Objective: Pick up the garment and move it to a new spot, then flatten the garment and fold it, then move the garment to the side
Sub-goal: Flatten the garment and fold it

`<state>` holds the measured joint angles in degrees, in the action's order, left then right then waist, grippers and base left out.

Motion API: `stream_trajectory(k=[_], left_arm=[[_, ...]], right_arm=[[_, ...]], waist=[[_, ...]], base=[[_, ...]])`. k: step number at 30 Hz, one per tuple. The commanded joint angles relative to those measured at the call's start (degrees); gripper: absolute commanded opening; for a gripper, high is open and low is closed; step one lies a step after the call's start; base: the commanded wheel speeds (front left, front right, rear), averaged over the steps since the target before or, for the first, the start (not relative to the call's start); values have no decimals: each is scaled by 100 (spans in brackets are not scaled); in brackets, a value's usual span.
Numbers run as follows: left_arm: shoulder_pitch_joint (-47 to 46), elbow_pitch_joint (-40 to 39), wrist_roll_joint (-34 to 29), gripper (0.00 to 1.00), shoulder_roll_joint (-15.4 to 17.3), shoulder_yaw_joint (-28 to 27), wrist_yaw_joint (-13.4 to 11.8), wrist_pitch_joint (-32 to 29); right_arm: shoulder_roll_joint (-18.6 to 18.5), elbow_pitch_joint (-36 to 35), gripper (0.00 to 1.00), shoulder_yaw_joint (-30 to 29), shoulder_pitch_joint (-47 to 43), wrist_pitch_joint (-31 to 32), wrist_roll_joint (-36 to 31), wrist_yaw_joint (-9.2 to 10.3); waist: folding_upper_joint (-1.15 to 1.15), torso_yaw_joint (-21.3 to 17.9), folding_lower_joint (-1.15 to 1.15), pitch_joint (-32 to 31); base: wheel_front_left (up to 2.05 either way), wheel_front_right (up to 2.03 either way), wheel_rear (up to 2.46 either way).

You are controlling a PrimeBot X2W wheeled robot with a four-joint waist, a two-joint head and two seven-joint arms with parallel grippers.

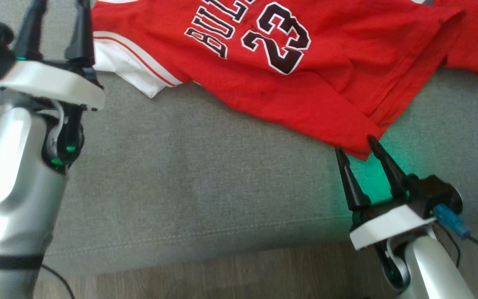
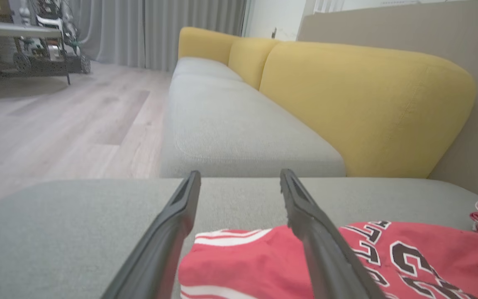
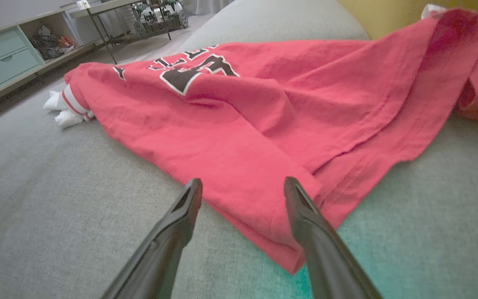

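My right gripper should grab the red jersey by its bottom hem corner [image 1: 362, 147] [image 3: 284, 241] next. Then it can move the jersey and flatten it.
A red basketball jersey [image 1: 264, 70] with the number 23 and white trim lies rumpled on the grey sofa seat [image 1: 206, 182]. My right gripper [image 1: 357, 143] stands open at the jersey's near lower corner, its fingers straddling the hem [image 3: 264, 224] without closing on it. My left gripper [image 1: 58, 8] is open at the upper left, beside the jersey's white-trimmed shoulder edge [image 2: 230, 241]; the cloth lies under its fingers, and nothing is held. The jersey [image 3: 243, 108] spreads ahead of the right fingers, folded over along its right side.
Yellow back cushions [image 2: 367, 104] run behind the grey seat. The seat's front edge and wooden floor [image 1: 222, 270] lie near the bottom. A low cabinet [image 3: 6, 58] and a metal table [image 2: 19, 45] stand farther off across the room.
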<state>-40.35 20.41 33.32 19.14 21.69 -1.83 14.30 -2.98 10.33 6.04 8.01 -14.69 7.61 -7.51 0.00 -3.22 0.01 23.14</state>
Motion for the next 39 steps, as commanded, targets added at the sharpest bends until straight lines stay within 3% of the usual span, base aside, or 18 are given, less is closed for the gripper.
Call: stream_trajectory(k=[1, 5, 11, 18, 29, 30, 31, 32, 33, 39], left_arm=[[6, -297, -117, 100, 282, -297, -57, 65], [756, -1259, -789, 100, 245, -584, -337, 68], [1858, -2199, -1406, 100, -138, -904, -456, 69], [2597, -2582, -1977, 100, -710, -981, -338, 69], [2848, -2401, -2479, 100, -1124, -1066, -2, 70], [2848, -2398, -2500, 100, -1148, -1092, 13, 70], [2854, -2396, -2517, 100, -1168, -1117, 31, 70], [2865, -2391, -2531, 100, -1185, -1146, 47, 70], [2879, -2379, -2544, 100, -1199, -1177, 62, 70], [2919, -2277, -2587, 100, -1229, -1324, 159, 70]], right_arm=[[-42, -143, 100, 131, -137, -31, 9, 2], [-29, -154, 100, -39, -327, -31, -66, 2], [-9, 10, 100, -138, -428, -31, -73, 2], [5, 369, 100, -369, -222, -31, -197, 2], [9, 150, 98, -365, -208, -31, -266, 2], [10, 150, 86, -354, -203, -31, -261, 2], [10, 148, 65, -338, -204, -31, -258, 2], [10, 155, 25, -327, -208, -31, -266, 2], [10, 170, 0, -321, -206, -31, -272, 2], [10, -57, 0, -524, -125, -31, -230, 2]], waist=[[0, 8, -1, 0], [0, 59, -1, 16], [0, 132, -1, 23], [0, 268, -1, -21], [0, 330, -1, -60], [0, 338, -1, -72], [0, 343, -1, -82], [0, 346, -1, -87], [0, 345, -1, -88], [0, 260, -1, 2]], base=[[0, 0, 0], [0, 0, 0], [0, 0, 0], [0, 0, 0], [0, 0, 0], [0, 0, 0], [0, 0, 0], [0, 0, 0], [0, 0, 0], [0, 0, 0]])
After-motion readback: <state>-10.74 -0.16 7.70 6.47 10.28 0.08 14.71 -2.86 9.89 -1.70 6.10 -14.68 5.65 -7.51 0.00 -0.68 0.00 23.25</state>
